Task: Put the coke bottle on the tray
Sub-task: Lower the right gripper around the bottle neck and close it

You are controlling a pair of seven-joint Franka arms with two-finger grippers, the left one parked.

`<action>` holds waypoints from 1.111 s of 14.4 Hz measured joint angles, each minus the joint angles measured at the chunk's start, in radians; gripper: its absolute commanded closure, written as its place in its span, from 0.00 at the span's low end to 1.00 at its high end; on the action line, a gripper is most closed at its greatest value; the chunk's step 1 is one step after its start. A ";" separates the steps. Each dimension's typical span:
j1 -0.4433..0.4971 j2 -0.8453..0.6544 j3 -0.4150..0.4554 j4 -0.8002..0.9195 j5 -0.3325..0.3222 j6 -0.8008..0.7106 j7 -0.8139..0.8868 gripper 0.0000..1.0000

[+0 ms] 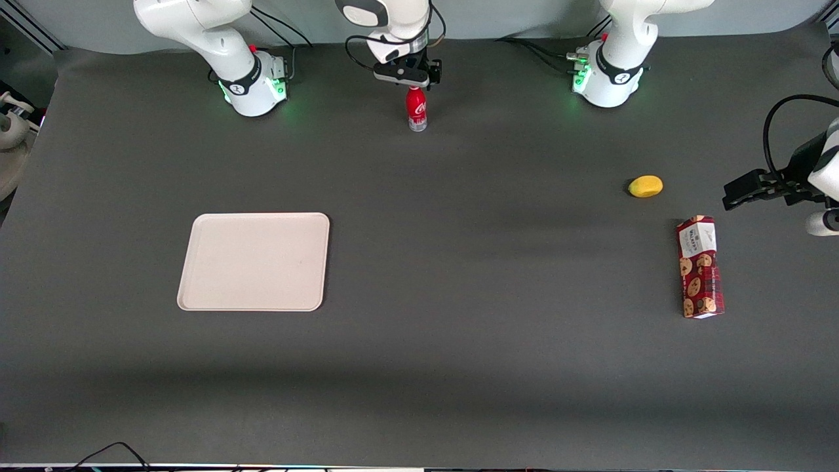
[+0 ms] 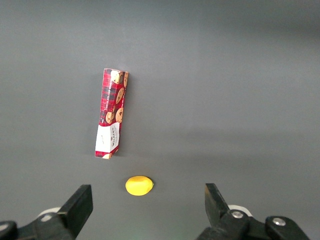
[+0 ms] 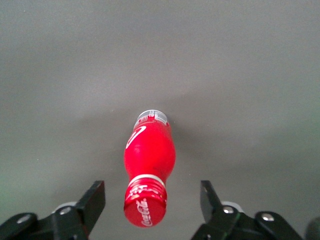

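Note:
To place the coke bottle, my right gripper should next grab it by its cap (image 1: 414, 89). That leaves the coke bottle's clear base (image 1: 417, 126) free to meet the tray.
The coke bottle (image 1: 416, 109) is small, slim and red with a red cap, and stands upright on the grey table between the two arm bases. My right gripper (image 1: 409, 77) hangs just above its cap. In the right wrist view the gripper (image 3: 152, 200) is open, with a finger (image 3: 95, 200) on each side of the cap of the bottle (image 3: 149, 160) and a gap to each. The tray (image 1: 254, 261) is pale cream-pink and bare, and lies nearer the front camera than the bottle, toward the working arm's end.
A yellow lemon-like fruit (image 1: 645, 186) and a long red cookie box (image 1: 700, 267) lie toward the parked arm's end of the table. Both also show in the left wrist view, the fruit (image 2: 138, 185) and the box (image 2: 111, 113).

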 measured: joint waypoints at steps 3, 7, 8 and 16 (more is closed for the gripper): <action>0.001 0.000 0.005 0.003 0.000 -0.003 0.001 0.39; 0.001 0.000 0.007 0.020 -0.002 -0.023 0.001 0.71; 0.001 0.000 0.007 0.024 -0.002 -0.026 0.001 0.75; 0.001 0.000 0.013 0.056 -0.024 -0.075 0.001 0.94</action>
